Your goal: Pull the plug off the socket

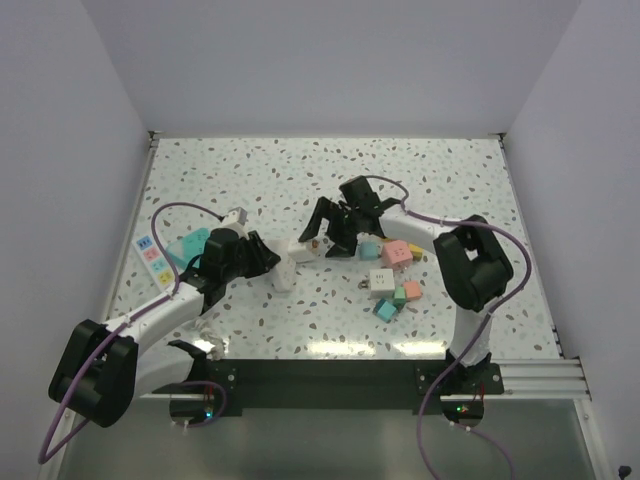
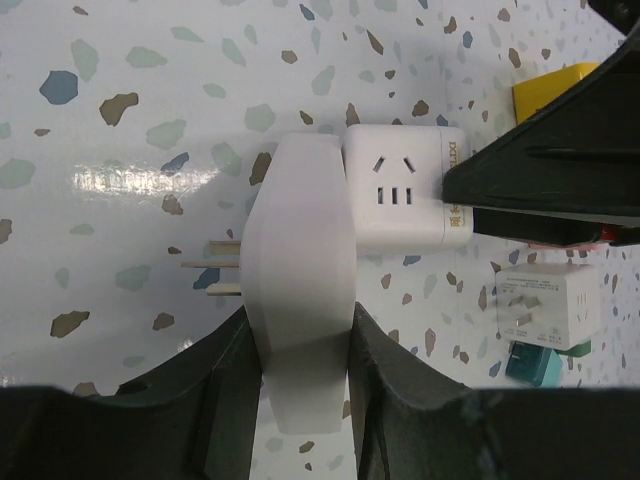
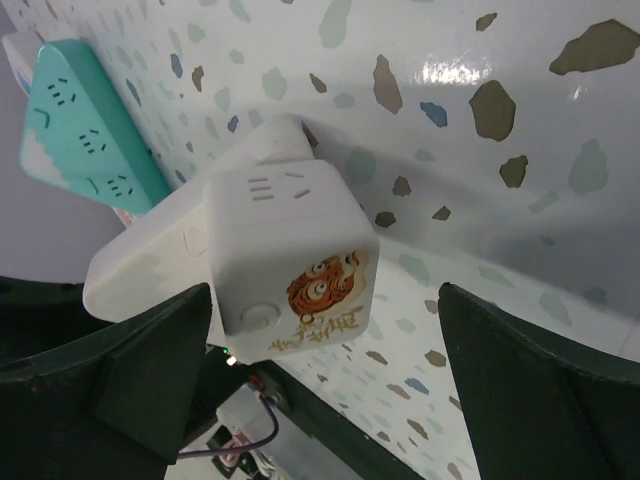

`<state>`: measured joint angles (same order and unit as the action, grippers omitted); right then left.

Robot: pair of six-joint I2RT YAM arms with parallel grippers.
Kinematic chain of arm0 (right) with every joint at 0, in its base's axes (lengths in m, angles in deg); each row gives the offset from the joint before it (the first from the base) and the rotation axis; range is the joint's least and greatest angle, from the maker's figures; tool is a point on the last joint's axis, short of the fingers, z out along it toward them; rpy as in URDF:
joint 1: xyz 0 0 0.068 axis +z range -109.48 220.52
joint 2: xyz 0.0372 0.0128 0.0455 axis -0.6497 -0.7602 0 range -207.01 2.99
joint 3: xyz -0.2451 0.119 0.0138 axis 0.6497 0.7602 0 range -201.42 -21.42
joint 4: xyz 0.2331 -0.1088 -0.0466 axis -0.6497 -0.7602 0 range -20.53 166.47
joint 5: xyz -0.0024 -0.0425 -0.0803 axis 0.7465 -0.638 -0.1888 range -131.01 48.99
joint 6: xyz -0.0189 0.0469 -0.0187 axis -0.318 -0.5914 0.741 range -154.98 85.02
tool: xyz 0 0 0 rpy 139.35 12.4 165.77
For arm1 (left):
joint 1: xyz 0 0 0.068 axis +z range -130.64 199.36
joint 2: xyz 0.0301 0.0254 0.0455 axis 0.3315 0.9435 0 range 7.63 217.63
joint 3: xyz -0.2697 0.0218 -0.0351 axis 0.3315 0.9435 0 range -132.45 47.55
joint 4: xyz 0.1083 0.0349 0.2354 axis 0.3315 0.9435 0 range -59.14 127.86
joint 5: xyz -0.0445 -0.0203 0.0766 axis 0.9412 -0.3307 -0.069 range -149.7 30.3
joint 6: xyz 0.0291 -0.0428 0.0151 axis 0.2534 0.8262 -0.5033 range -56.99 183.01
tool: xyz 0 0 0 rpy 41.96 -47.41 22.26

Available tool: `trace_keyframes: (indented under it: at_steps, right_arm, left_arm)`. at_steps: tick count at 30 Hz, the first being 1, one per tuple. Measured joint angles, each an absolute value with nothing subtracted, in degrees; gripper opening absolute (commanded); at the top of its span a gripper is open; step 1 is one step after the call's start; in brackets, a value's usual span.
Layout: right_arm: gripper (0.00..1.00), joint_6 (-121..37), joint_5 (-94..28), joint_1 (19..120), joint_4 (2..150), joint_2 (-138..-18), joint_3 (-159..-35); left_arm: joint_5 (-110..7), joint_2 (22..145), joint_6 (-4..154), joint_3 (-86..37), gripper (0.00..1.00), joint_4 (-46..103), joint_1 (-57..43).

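Note:
I shouldn't close my right gripper yet, because its finger only reaches the cube's near edge. I should first move it about 3 cm to the left and lower it about 2 cm, then close on the cube.
A flat white plug adapter (image 2: 298, 270) with three metal prongs (image 2: 212, 280) on its left side is held up above the speckled table. A white cube socket (image 2: 405, 190) is joined to its right side. My left gripper (image 2: 300, 335) is shut on the adapter's near end. In the top view the left gripper (image 1: 268, 258) holds the adapter (image 1: 284, 268) left of the cube (image 1: 303, 250). My right gripper (image 1: 322, 238) is open, its fingers (image 3: 130, 370) standing apart and reaching only the near edge of the cube (image 3: 290, 250), which bears a tiger sticker.
A teal power strip (image 1: 187, 247) and a white strip with coloured labels (image 1: 152, 258) lie at the left. Several small cubes, pink (image 1: 395, 253), white (image 1: 381, 281) and teal (image 1: 386, 309), lie at the right, near the right arm.

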<state>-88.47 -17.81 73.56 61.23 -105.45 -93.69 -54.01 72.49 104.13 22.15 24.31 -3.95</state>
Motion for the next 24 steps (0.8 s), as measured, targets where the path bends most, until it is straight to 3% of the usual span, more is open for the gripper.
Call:
trace_keyframes:
  at_steps: [4,8,11,12,15,16,18,19,21,24]
  right_arm:
    - [0.93,-92.69,-16.87,74.06,64.44,-108.38,-93.34]
    - [0.78,-95.75,-15.69,74.52,68.90,-109.91,-93.16]
    - [0.59,-97.89,-13.92,74.67,72.66,-112.01,-93.16]
    - [0.42,-98.44,-13.35,74.74,73.34,-112.49,-93.14]
    - [0.05,-99.21,-11.88,74.58,75.32,-112.90,-92.60]
    - [0.00,-99.51,-11.69,74.58,75.91,-112.90,-92.25]
    - [0.00,-99.95,-11.38,74.47,77.05,-112.90,-91.70]
    - [0.00,-100.25,-11.34,74.43,77.77,-112.88,-91.33]
    - [0.00,-101.06,-10.97,74.26,79.17,-112.88,-90.52]
    - [0.00,-102.88,-10.25,74.37,81.49,-112.75,-89.03]
  left_arm:
    - [-53.86,72.49,104.46,22.15,0.00,24.27,-3.95]
    - [-53.20,72.49,105.07,22.15,0.00,24.12,-3.95]
    - [-52.57,72.51,105.48,22.15,0.00,23.96,-3.97]
    - [-52.76,72.51,105.44,22.15,0.00,24.09,-3.97]
    - [-53.29,72.56,105.68,22.15,0.00,23.79,-3.84]
    - [-53.38,72.58,105.68,22.15,0.16,23.81,-3.91]
    - [-53.53,72.73,105.68,22.17,0.36,23.61,-3.91]
    - [-53.57,72.91,105.66,22.17,0.51,23.39,-3.91]
    - [-53.70,73.43,106.10,22.32,0.61,21.89,-3.91]
    - [-53.77,74.83,107.23,22.74,0.66,19.05,-4.08]
